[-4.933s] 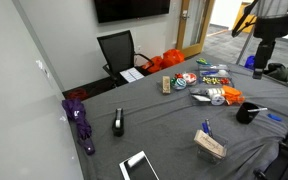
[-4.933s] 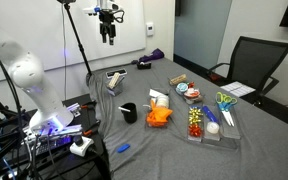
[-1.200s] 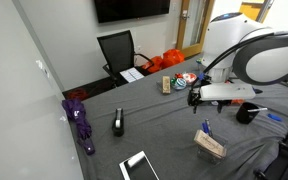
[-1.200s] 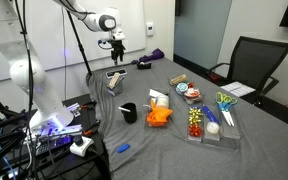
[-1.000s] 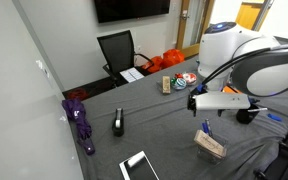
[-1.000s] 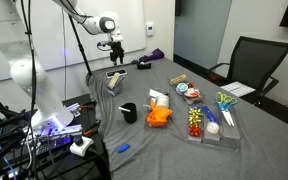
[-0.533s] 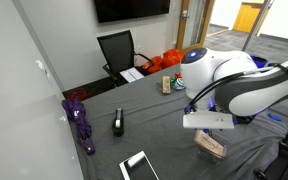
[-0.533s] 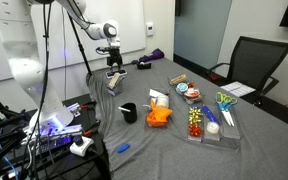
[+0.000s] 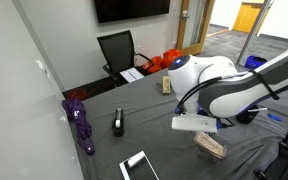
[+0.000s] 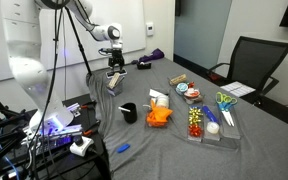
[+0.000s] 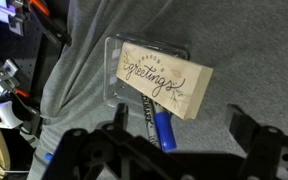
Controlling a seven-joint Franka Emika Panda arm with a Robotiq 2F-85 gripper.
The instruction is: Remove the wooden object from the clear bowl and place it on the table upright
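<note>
I need to grab the wooden object next with my gripper by its end jutting past the clear bowl and leave the opposite end free, so that I can stand it upright on the tabletop.
The wooden object (image 11: 162,80) is a tan block with "greetings" written on it. It lies across the clear bowl (image 11: 144,46) on the grey table (image 11: 234,40), with a blue pen (image 11: 164,128) sticking out beneath it. My gripper (image 11: 184,116) is open and hovers just above the block, one finger on each side of the pen end, touching nothing. In an exterior view my gripper (image 10: 115,66) hangs over the block (image 10: 115,79) at the table's far left end. In an exterior view my arm (image 9: 219,90) looms over the block (image 9: 211,146).
A black cup (image 10: 129,112), an orange item (image 10: 160,117) and a clear tray of small things (image 10: 209,122) stand mid-table. A black stapler-like thing (image 9: 118,123), a purple object (image 9: 81,122) and a tablet (image 9: 138,166) lie nearby. An office chair (image 10: 246,60) stands beyond the table.
My arm has swung from high beside the table down and across to the clear bowl. The gripper has stayed open. The block and bowl have not moved.
</note>
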